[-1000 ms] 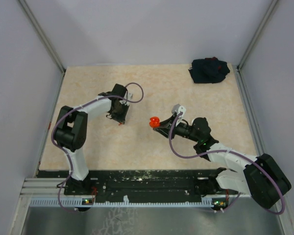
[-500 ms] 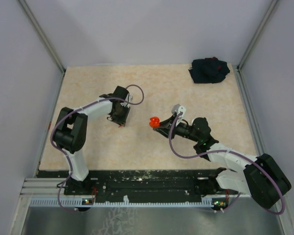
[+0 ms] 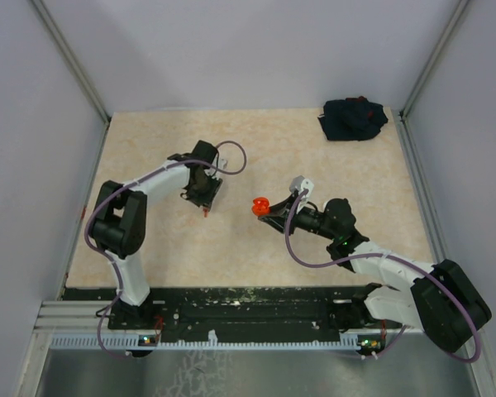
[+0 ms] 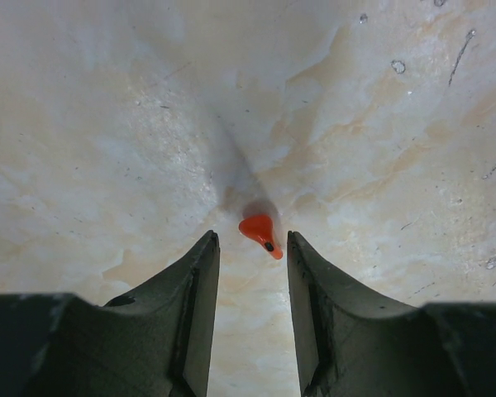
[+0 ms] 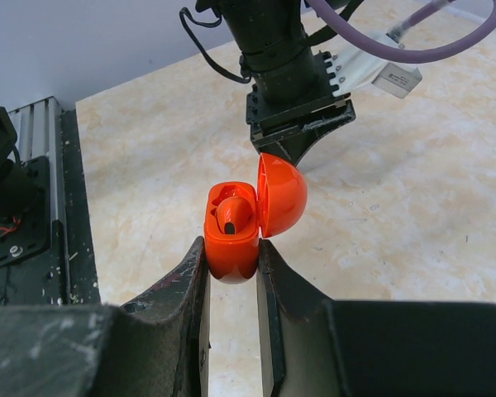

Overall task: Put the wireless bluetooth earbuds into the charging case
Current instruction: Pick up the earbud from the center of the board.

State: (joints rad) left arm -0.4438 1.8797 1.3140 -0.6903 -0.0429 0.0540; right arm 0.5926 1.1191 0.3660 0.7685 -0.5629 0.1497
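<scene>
Next, my left gripper grabs the small red earbud across its wide head [image 3: 206, 213], which leaves the stem free to insert into the charging case [image 3: 261, 205].
A small red earbud [image 4: 259, 233] lies on the table just in front of my left gripper [image 4: 250, 240]. The jaws are open and nothing is held; the bud's stem ends close to the right finger. From above, this earbud [image 3: 207, 213] shows as a red speck below the left gripper [image 3: 205, 198]. My right gripper [image 5: 231, 255] is shut on the red charging case [image 5: 231, 248]. The case's lid [image 5: 281, 194] stands open and one red earbud [image 5: 229, 217] sits inside. In the top view the charging case [image 3: 261, 205] hangs near the table's middle.
A dark bundle of cloth [image 3: 353, 119] lies at the back right corner. The left arm's wrist [image 5: 293, 91] stands just behind the case in the right wrist view. Grey walls enclose the table on three sides, and a black rail [image 3: 231, 308] runs along the near edge.
The left gripper's jaws have opened and the wrist has shifted slightly to the right. The red earbud now lies free on the table. The right arm and case have not moved.
</scene>
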